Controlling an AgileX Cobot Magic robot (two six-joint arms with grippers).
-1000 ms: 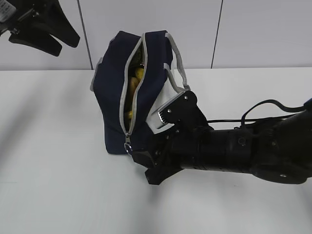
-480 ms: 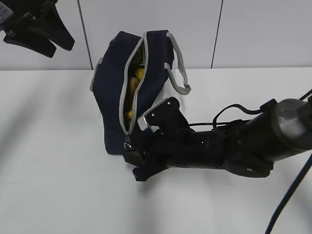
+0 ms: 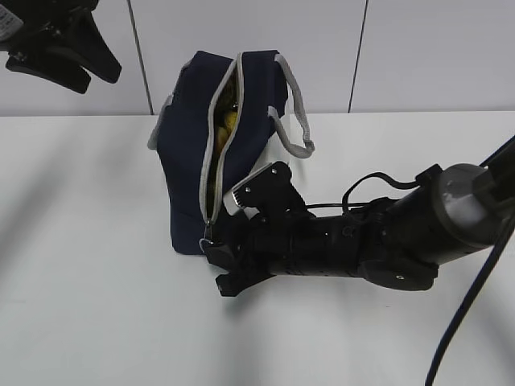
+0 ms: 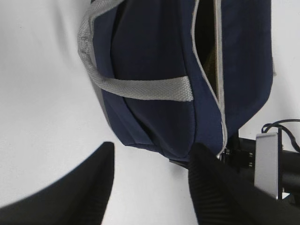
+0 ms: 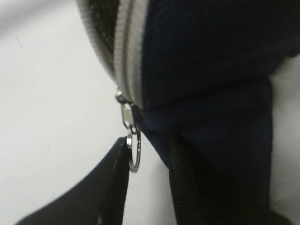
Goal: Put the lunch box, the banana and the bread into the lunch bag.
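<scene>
My right gripper grabs the zipper by its ring pull (image 5: 134, 151) next, since the pull hangs free. The zipper's slider (image 5: 123, 98) sits tight against the bag's fabric.
The navy lunch bag (image 3: 189, 161) stands on the white table with its grey zipper partly open. It also shows in the left wrist view (image 4: 154, 56) and the right wrist view (image 5: 211, 56). The yellow banana (image 3: 228, 121) shows through the opening. The lunch box and the bread are hidden. My right gripper (image 3: 219, 265) is low at the bag's front foot. Its jaws (image 5: 149, 140) are open around the zipper's ring pull (image 5: 134, 150), which touches the left finger. My left gripper (image 3: 80, 80) hangs open and empty high at the far left, above the table (image 4: 153, 147).
The bag's grey handle (image 3: 294, 133) loops out to the right above my right arm (image 3: 362, 249). Another handle (image 4: 140, 89) crosses the bag's side in the left wrist view. A white panelled wall (image 3: 402, 56) stands behind the table.
My right gripper has slid left along the table to the zipper's ring pull. The bag has shifted slightly. My left gripper has barely moved.
</scene>
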